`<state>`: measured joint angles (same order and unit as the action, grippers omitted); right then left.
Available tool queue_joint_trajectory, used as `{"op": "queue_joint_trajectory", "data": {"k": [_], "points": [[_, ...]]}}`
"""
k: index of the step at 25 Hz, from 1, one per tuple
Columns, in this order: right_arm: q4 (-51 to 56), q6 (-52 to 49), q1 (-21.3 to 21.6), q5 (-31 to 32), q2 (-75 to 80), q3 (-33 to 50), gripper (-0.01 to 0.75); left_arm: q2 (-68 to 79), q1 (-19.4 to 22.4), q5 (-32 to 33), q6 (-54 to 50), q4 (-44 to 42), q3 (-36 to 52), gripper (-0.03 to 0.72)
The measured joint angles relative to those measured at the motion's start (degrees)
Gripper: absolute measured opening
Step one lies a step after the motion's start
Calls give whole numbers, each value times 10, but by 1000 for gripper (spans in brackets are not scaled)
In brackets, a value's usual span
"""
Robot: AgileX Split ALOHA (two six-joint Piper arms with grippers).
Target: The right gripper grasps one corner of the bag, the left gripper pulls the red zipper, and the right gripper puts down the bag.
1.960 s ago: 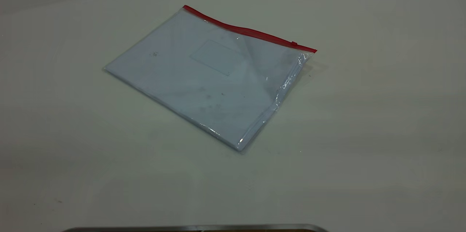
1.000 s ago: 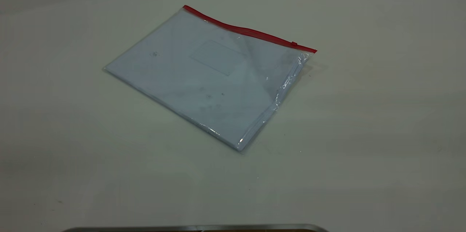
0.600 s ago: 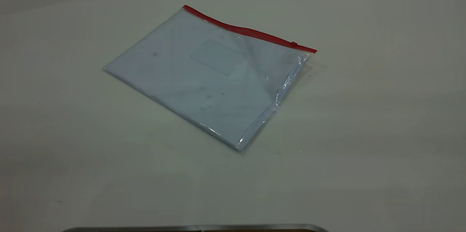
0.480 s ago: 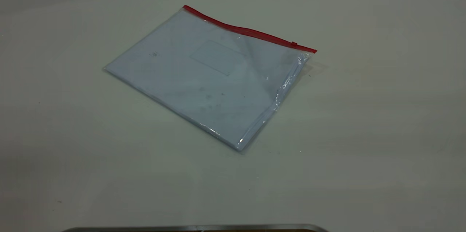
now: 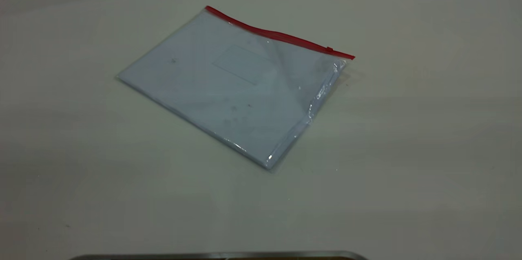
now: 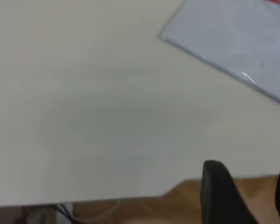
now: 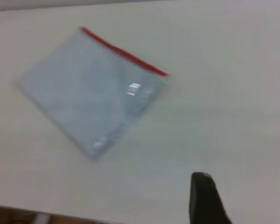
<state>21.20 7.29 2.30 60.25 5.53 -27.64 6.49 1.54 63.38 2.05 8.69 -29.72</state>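
The red zipper [image 5: 277, 35] has to be pulled closed, so my right gripper should next grab the bag by its corner [image 5: 342, 62] next to the zipper slider.
The bag [image 5: 240, 84] lies flat on the table, pale bluish-white inside, with a faint label pocket. The red zipper [image 5: 277, 35] runs along its far long edge, and the small slider tab [image 5: 329, 49] sits near the right corner [image 5: 346, 58]. Neither gripper shows in the exterior view. In the left wrist view the left gripper [image 6: 250, 163] is open and empty over the table's edge, far from the bag [image 6: 238, 37]. In the right wrist view the right gripper [image 7: 245, 186] is open and empty above bare table, well away from the bag [image 7: 88, 88] and its red zipper [image 7: 123, 52].
The pale table [image 5: 408, 150] holds only the bag. A metal strip [image 5: 220, 256] lies along the near edge. The left wrist view shows the table's edge [image 6: 130, 198] with wooden floor beyond it.
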Motion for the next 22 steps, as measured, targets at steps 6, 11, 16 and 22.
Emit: {"op": "queue_joint_trajectory", "data": {"k": [6, 11, 16, 22], "points": [[129, 201, 0, -136, 196, 0, 549, 199, 0, -93, 67, 58, -31, 450], [314, 418, 0, -205, 397, 0, 563, 362, 0, -186, 194, 154, -78, 510], [575, 655, 0, -235, 619, 0, 563, 505, 0, -243, 314, 260, -118, 515], [788, 892, 0, -255, 847, -26, 563, 650, 0, -265, 401, 358, -174, 517]]}}
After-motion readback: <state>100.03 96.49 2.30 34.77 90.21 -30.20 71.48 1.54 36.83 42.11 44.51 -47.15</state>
